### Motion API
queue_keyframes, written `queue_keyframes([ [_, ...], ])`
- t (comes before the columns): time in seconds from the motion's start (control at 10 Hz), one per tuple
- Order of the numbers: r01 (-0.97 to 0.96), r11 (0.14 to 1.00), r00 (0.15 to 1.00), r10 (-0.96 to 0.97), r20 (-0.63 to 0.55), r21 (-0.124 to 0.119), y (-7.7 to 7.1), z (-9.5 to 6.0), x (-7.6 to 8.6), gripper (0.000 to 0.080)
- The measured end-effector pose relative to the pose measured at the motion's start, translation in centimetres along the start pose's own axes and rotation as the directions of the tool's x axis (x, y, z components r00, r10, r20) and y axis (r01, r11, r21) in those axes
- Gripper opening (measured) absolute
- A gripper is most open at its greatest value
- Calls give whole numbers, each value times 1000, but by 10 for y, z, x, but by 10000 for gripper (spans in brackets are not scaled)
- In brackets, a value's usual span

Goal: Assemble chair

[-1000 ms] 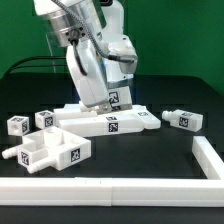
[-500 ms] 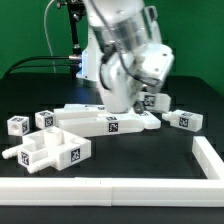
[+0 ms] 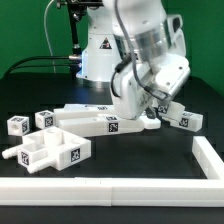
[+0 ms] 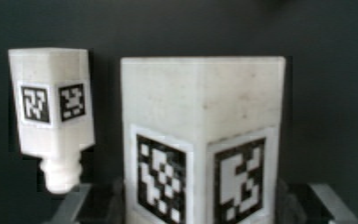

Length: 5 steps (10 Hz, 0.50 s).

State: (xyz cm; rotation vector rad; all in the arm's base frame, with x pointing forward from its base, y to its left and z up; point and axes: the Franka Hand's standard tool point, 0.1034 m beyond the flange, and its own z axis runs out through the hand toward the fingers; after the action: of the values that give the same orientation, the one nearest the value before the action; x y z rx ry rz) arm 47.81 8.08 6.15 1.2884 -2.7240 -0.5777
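Observation:
The held block [image 4: 202,110] is still above the dark tabletop, so it's too early to let go. My gripper should lower the block about 4 cm first, then open.
In the wrist view a wide white block [image 4: 202,110] with black-and-white tags on two faces fills the space between my gripper's [image 4: 197,205] dark fingers [image 4: 73,200], and the gripper is shut on it. A slimmer white tagged post [image 4: 51,100] with a round peg at its end stands apart beside it. In the exterior view the gripper [image 3: 150,108] hangs low over the right end of a long flat white chair panel [image 3: 95,122], and the arm hides most of the held block.
A white open-frame piece [image 3: 50,150] lies at the front left, with a small tagged cube [image 3: 17,125] and another small piece [image 3: 45,118] behind it. A tagged post [image 3: 186,120] lies at the right. A long low white rail [image 3: 110,190] borders the front and right.
The arm has swung from the exterior view's left toward its right and the wrist has turned, carrying the block along. The parts on the table have not moved.

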Motion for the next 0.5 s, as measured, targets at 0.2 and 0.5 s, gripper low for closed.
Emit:
queue_keyframes([
  [0.2,6,1000,1000,-7,-31,-16,15,21,2,393],
  [0.5,25,999,996,-29,-81,-44,29,54,5,393],
])
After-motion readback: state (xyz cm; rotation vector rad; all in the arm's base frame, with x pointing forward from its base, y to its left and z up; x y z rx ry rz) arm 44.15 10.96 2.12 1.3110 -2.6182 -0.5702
